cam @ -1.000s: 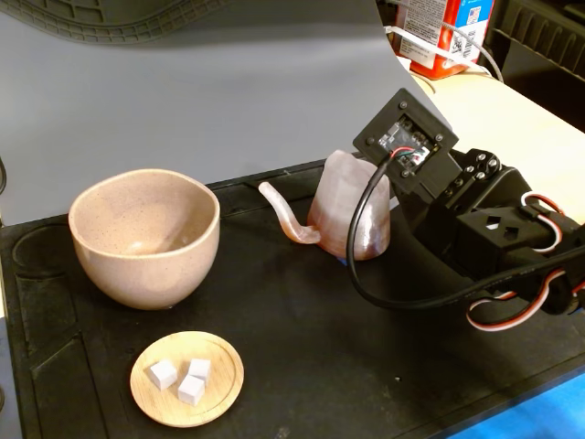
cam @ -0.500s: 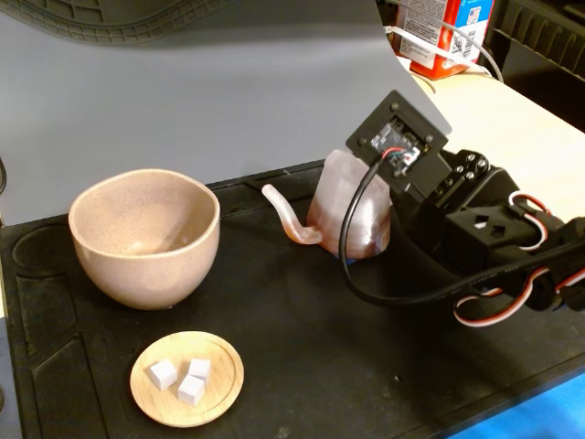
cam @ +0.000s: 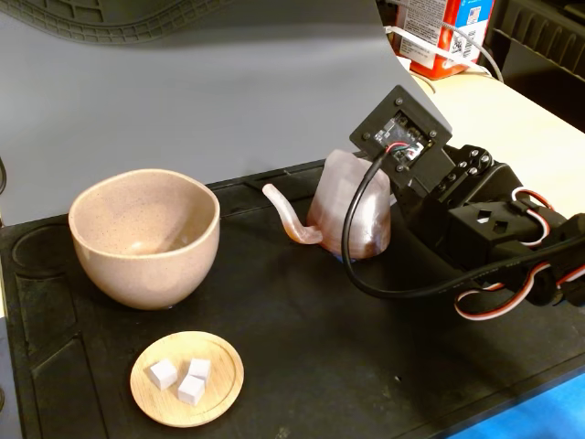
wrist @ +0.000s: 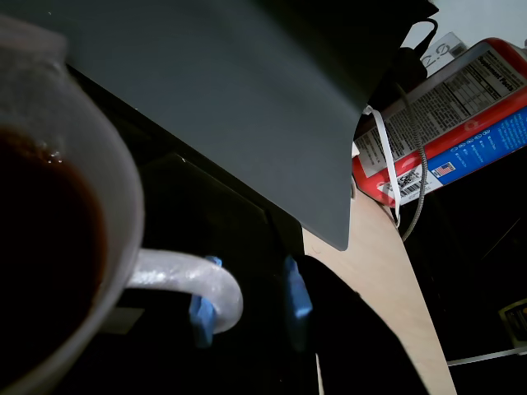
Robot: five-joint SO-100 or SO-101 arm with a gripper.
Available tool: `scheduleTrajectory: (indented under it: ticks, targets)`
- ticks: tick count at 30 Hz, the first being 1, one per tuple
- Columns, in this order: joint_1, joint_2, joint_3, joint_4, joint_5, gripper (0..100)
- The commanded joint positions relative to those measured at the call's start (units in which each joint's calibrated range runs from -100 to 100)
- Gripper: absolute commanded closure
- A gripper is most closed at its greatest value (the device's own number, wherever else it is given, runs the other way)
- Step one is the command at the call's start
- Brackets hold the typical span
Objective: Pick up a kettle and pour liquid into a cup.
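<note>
My gripper is already at the kettle and will next close on its loop handle and pick it up. The kettle's thin spout (cam: 289, 216) will then stay free to pour liquid into the cup.
The kettle (cam: 352, 206) stands upright on the black mat, its thin spout (cam: 291, 219) pointing left towards the cup (cam: 146, 238). The cup stands about a hand's width to the left and looks empty. The arm (cam: 475, 229) reaches in from the right, and its wrist camera hides the fingers in the fixed view. In the wrist view the kettle (wrist: 123, 189) is seen from above with dark reddish-brown liquid (wrist: 41, 247) inside. My gripper (wrist: 249, 300) is open with its blue pads (wrist: 296, 296) on either side of the loop handle (wrist: 222, 284); a gap remains on the right side.
A small wooden saucer (cam: 219, 389) with three white cubes lies at the front of the black mat (cam: 347, 357). A grey board (cam: 183, 82) stands behind. A red carton (cam: 448, 32) sits on the wooden table at the back right, and also shows in the wrist view (wrist: 461, 123).
</note>
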Motion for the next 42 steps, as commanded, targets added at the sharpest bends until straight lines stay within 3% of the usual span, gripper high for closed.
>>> scheduleTrajectory:
  ticks: [1,4,15,24,27,42]
  targets:
    - [0.65,-0.54,-1.94,-0.13,0.29,90]
    - [0.42,-0.54,-2.58,-0.22,0.08,100]
    - [-0.11,-0.8,-1.94,-0.04,-0.13,99]
    - [-2.39,-30.07,14.57,7.82,-2.02,99]
    - [-5.81,-36.89,12.58,16.73,-2.07,99]
    - [-9.24,-27.25,-2.49,19.93,-2.02,99]
